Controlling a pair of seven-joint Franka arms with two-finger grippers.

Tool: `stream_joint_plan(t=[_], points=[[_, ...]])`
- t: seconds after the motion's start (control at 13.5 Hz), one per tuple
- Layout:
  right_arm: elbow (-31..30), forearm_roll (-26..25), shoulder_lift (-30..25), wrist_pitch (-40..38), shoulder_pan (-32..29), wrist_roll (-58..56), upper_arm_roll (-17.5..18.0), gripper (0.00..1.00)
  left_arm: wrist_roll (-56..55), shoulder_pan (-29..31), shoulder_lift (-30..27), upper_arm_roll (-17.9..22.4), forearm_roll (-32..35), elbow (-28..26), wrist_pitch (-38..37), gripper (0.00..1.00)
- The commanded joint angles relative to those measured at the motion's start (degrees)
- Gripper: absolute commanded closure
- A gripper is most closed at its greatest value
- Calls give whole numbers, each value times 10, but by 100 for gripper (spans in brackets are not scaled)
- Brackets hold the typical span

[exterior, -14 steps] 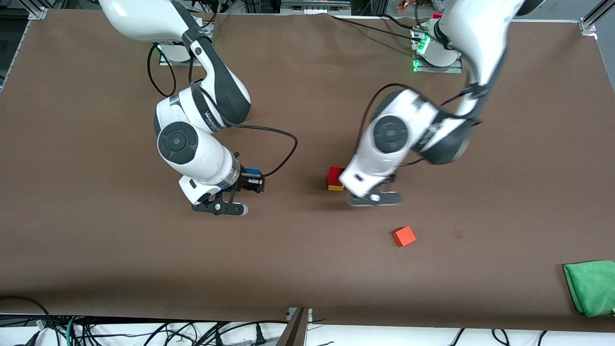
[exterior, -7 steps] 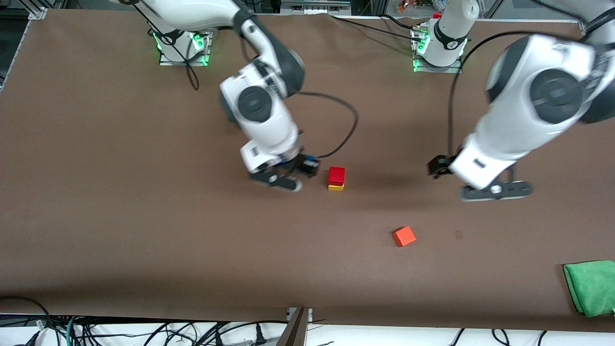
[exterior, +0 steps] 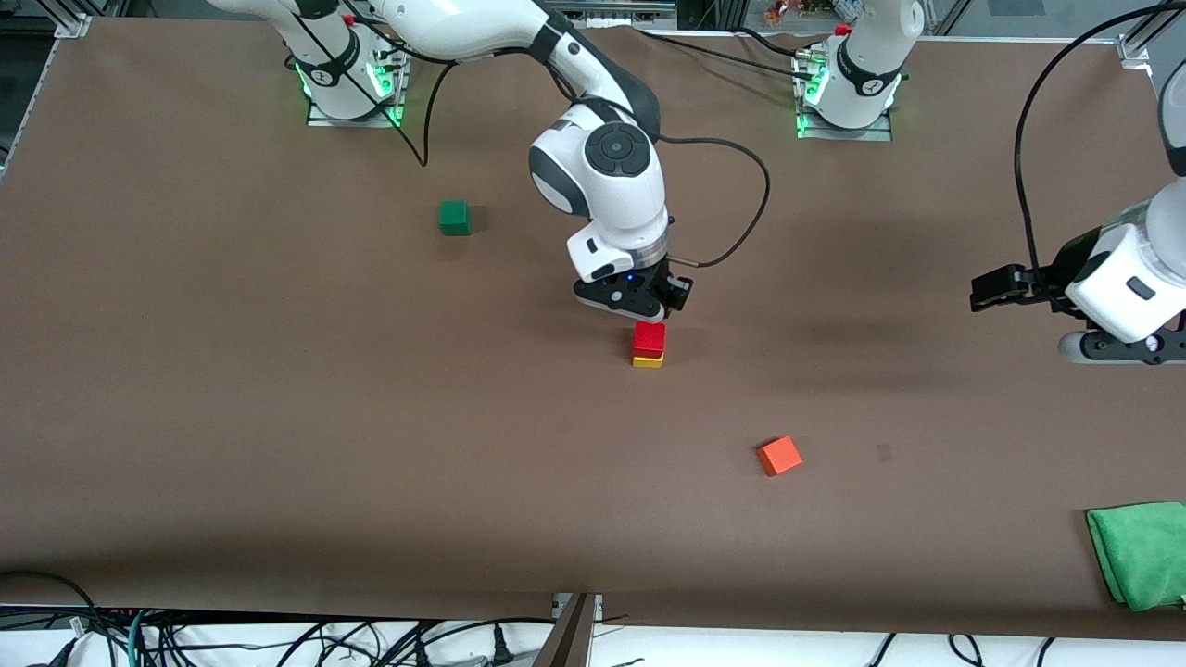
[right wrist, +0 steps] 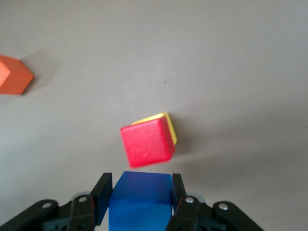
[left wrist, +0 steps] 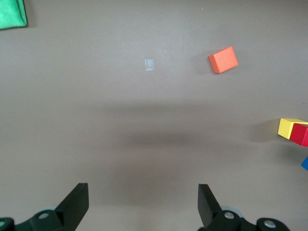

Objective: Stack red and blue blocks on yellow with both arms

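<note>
The red block's top [right wrist: 147,143] is fully visible beyond the blue block's far edge [right wrist: 147,173]. The right gripper has to move the blue block over the red block's top before releasing it.
The red block [exterior: 649,337] sits on the yellow block [exterior: 648,361] near the middle of the table. Both also show in the right wrist view, the red block [right wrist: 147,142] with the yellow block's edge [right wrist: 169,126] under it. My right gripper [exterior: 662,301] hangs close over the stack, slightly off it, and is shut on the blue block [right wrist: 142,192]. In its wrist view my right gripper [right wrist: 140,182] shows a finger on each side of the cube. My left gripper [exterior: 996,289] is open and empty [left wrist: 143,188] over bare table toward the left arm's end.
An orange cube [exterior: 779,456] lies nearer the front camera than the stack. A dark green cube [exterior: 454,218] lies toward the right arm's end. A green cloth [exterior: 1140,553] lies at the front corner at the left arm's end.
My right gripper carried the blue block from the right arm's end to just over the stack. My left gripper drew away from the stack toward its own end, leaving red on yellow.
</note>
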Motion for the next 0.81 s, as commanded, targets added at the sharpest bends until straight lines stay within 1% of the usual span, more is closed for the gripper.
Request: stream_joint_plan(t=[0.0, 0.07, 0.15, 0.22, 0.3, 0.37, 0.44, 0.59, 0.67, 0.74], points=[[23, -37, 17, 0, -1, -2, -1, 60, 6, 2, -27, -1, -15, -17, -7, 0], [28, -38, 18, 0, -2, -6, -2, 59, 5, -4, -46, 8, -15, -33, -8, 0], [37, -38, 21, 0, -5, -10, -2, 59, 7, -30, -59, 41, -17, -45, -7, 0], [44, -38, 24, 1, -6, -10, -2, 59, 13, -71, -66, 104, -39, -50, -8, 0], [54, -38, 31, 2, -7, -10, -2, 57, 19, -101, -80, 150, -68, -73, -7, 0], [61, -38, 38, 9, -9, -10, -2, 56, 27, -108, -96, 162, -76, -99, 1, 0], [61, -38, 41, 20, -10, -10, -3, 56, 28, -108, -107, 163, -77, -119, 12, 0], [62, -38, 54, 45, -14, -10, -3, 56, 27, -103, -100, 163, -80, -121, 14, 0], [62, -38, 57, 51, -14, -10, -2, 54, 25, -103, -98, 160, -76, -120, 13, 0], [61, -38, 59, 51, -14, -9, -2, 50, 28, -101, -95, 160, -73, -116, 13, 0]])
